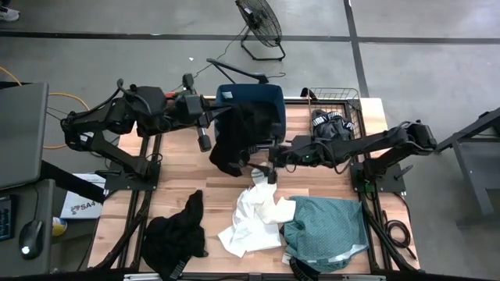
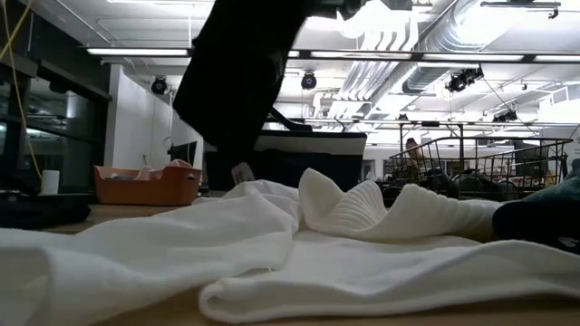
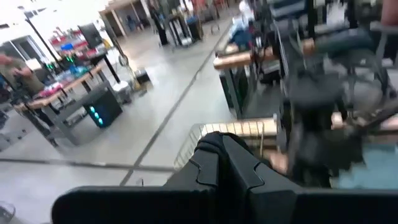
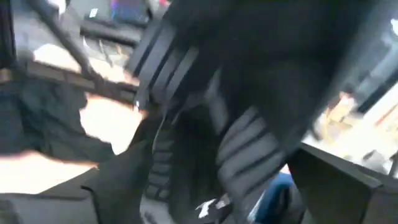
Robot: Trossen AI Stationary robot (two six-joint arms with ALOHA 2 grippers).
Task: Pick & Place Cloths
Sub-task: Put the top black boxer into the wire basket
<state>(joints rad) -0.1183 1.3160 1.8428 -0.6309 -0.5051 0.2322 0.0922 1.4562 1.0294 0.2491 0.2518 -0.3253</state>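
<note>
The black cloth needs to go in the wire basket, so my right gripper needs to grip the cloth's loose hanging end (image 1: 232,162) next and then place it there.
My left gripper (image 1: 217,115) is shut on a black cloth (image 1: 238,144), which hangs high above the table in front of the navy tub (image 1: 254,100). In the low view this cloth (image 2: 240,81) is a long dark drape. My right gripper (image 1: 267,168) stands open beside the cloth's lower part, and the cloth fills the right wrist view (image 4: 261,74). A white cloth (image 1: 254,218), a teal-green cloth (image 1: 324,230) and another black cloth (image 1: 176,230) lie on the table's near half. My left gripper holds the black cloth by its upper end (image 1: 229,119), coming in level from the table's left. Its shut fingers (image 3: 224,155) hide the place of contact. The cloth hangs slack below them, its lower end (image 2: 236,170) down near the table. Whether my right gripper touches the cloth, I cannot tell.
A wire basket (image 1: 337,97) stands at the far right, with a black-and-white patterned cloth (image 1: 328,125) inside it. An orange basin (image 2: 145,186) shows at the left in the low view. Bare wood (image 1: 180,168) lies between the hanging cloth and the near cloths.
</note>
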